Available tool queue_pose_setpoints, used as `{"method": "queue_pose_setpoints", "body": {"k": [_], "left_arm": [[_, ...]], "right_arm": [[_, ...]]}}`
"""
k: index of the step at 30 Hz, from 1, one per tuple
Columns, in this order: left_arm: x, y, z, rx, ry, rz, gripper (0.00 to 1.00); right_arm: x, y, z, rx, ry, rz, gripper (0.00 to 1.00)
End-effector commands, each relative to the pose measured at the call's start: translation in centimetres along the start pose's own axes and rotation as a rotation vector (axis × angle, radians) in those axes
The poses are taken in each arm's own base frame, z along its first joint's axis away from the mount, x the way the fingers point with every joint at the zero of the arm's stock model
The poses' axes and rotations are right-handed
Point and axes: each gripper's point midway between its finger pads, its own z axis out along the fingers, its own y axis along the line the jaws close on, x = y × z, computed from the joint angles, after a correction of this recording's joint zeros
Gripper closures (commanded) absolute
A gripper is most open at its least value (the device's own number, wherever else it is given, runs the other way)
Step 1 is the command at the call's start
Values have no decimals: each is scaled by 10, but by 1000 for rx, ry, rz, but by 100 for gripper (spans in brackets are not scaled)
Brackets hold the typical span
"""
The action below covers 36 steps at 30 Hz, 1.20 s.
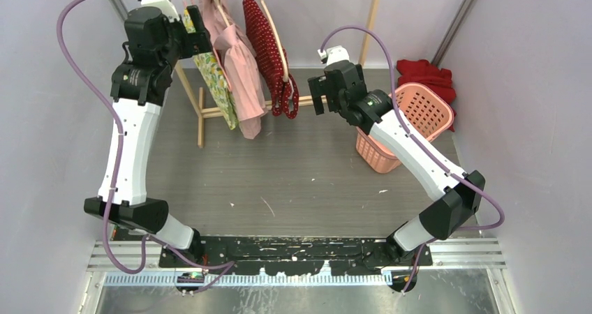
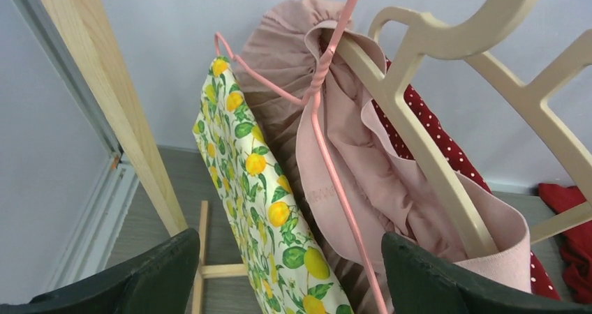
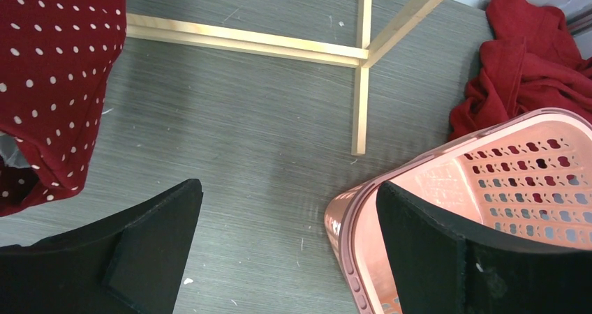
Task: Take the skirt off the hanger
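My left gripper reaches the pink wire hanger next and grabs its bare near arm (image 2: pixel 341 185), which leaves the lemon-print garment (image 2: pixel 258 181) free to remove.
Three garments hang on a wooden rack at the back left: a lemon-print one (image 1: pixel 213 84), a pink gathered one (image 1: pixel 244 73) and a red polka-dot one (image 1: pixel 269 49). I cannot tell which is the skirt. In the left wrist view the lemon-print garment (image 2: pixel 258 181) hangs by a pink wire hanger (image 2: pixel 354 227), and the pink garment (image 2: pixel 377 181) is draped on a cream wooden hanger (image 2: pixel 426 153). My left gripper (image 1: pixel 197 31) (image 2: pixel 290 279) is open, just above and in front of both, touching neither. My right gripper (image 1: pixel 317 94) (image 3: pixel 286 244) is open and empty over the table.
A pink perforated basket (image 1: pixel 412 118) (image 3: pixel 502 188) stands at the right, under my right gripper's right finger. A red cloth (image 1: pixel 426 73) (image 3: pixel 530 63) lies behind it. The rack's wooden base bars (image 3: pixel 279 45) lie on the table, and its upright post (image 2: pixel 105 105) is left of the garments.
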Motion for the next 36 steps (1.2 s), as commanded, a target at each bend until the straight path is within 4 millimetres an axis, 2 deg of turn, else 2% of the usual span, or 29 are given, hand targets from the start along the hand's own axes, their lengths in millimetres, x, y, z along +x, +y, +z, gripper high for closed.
{"method": "queue_pose_setpoints", "body": {"k": [1, 5, 10, 14, 23, 24, 27, 28, 31, 32, 36], "left_arm": [[-10, -1, 10, -21, -32, -51, 0], [5, -2, 23, -24, 0, -56, 3], [18, 7, 38, -82, 26, -45, 10], [20, 12, 47, -110, 21, -22, 17], [19, 7, 79, -93, -22, 51, 21], [19, 6, 82, -84, -26, 54, 26], [18, 1, 83, -59, -29, 66, 52], [18, 2, 82, -57, -27, 67, 67], [17, 3, 77, -60, -32, 72, 97], [17, 5, 75, -63, -35, 75, 100], [15, 2, 67, -28, -54, 124, 100]], "right_arm": [[-22, 3, -10, -29, -72, 37, 0], [-20, 1, -10, -19, -71, 31, 0], [-18, -1, -11, -16, -66, 27, 0], [-14, -2, -11, -11, -59, 19, 0], [-13, 3, -9, -27, -48, 18, 0], [-12, 2, -9, -26, -45, 20, 0], [-9, 3, -8, -25, -39, 23, 0], [-8, 3, -8, -26, -38, 24, 0], [-4, 4, -5, -27, -28, 27, 0], [-3, 5, -4, -29, -24, 27, 0], [2, 10, 0, -39, -8, 28, 0]]}}
